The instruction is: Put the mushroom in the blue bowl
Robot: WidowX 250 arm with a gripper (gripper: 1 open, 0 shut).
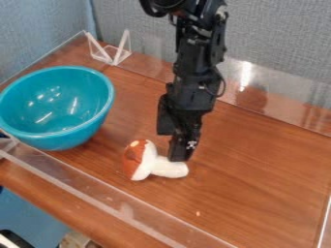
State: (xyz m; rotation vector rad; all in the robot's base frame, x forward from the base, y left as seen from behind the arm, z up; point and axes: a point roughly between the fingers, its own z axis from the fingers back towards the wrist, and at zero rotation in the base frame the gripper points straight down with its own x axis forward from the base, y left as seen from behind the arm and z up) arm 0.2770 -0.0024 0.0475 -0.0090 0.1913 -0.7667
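My gripper is going to grab the mushroom by its cream stem point(168, 169) next, so that it can put the mushroom in the blue bowl point(52, 106).
The mushroom point(153, 164) lies on its side on the wooden table, orange-brown cap to the left, cream stem pointing right. My gripper point(173, 141) hangs open just above and slightly behind it, black fingers pointing down, the right fingertip close over the stem. Nothing is between the fingers. The blue bowl point(52, 106) sits empty at the left of the table, well apart from the mushroom.
A low clear plastic wall point(77, 187) runs along the table's front and left edges. A clear plastic triangular stand point(110, 46) is at the back left corner. A grey fabric wall closes off the back.
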